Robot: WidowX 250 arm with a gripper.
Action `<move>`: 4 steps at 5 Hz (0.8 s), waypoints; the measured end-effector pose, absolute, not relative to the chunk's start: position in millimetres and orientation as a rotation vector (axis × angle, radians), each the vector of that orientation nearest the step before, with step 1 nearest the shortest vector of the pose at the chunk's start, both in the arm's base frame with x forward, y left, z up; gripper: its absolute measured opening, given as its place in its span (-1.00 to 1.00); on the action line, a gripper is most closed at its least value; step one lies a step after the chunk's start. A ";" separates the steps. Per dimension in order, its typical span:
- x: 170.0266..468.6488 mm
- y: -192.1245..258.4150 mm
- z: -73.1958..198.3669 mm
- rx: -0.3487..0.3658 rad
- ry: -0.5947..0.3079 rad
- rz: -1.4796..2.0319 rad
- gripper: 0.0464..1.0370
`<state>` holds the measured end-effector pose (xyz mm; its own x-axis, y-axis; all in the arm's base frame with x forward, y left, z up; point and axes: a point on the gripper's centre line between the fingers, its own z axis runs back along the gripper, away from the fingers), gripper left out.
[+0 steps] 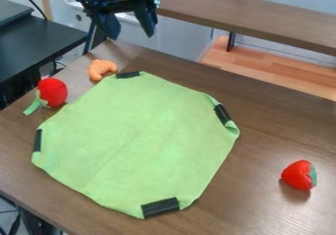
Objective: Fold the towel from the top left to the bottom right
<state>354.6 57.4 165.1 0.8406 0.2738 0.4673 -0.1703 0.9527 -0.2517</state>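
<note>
My gripper should next take hold of the green towel (141, 135) by the black strip beside the orange toy, and then it should fold the towel over.
The black gripper (133, 34) hangs at the top left, above the table's back corner, with its two fingers spread apart and nothing between them. Below it and toward the front lies the green towel (141, 135), spread over the table with its corners tucked in. Black strips sit at its top, right, bottom and left edges. The gripper is clear of the towel.
An orange toy (101, 69) lies by the towel's top strip, and a red toy with a green end (52, 92) beside its upper left edge. A toy strawberry (300, 175) rests at the right on the brown table (275, 116). A dark surface (39, 42) stands at the left.
</note>
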 end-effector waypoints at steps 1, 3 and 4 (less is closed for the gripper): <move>354.2 56.6 152.8 -0.213 -0.489 0.240 0.93; 373.6 88.4 152.8 -0.035 -0.491 -0.069 0.93; 387.3 119.1 168.3 0.172 -0.347 -0.205 0.93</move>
<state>387.3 119.1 168.3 0.9203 -0.2273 0.3184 0.1688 0.9649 0.2010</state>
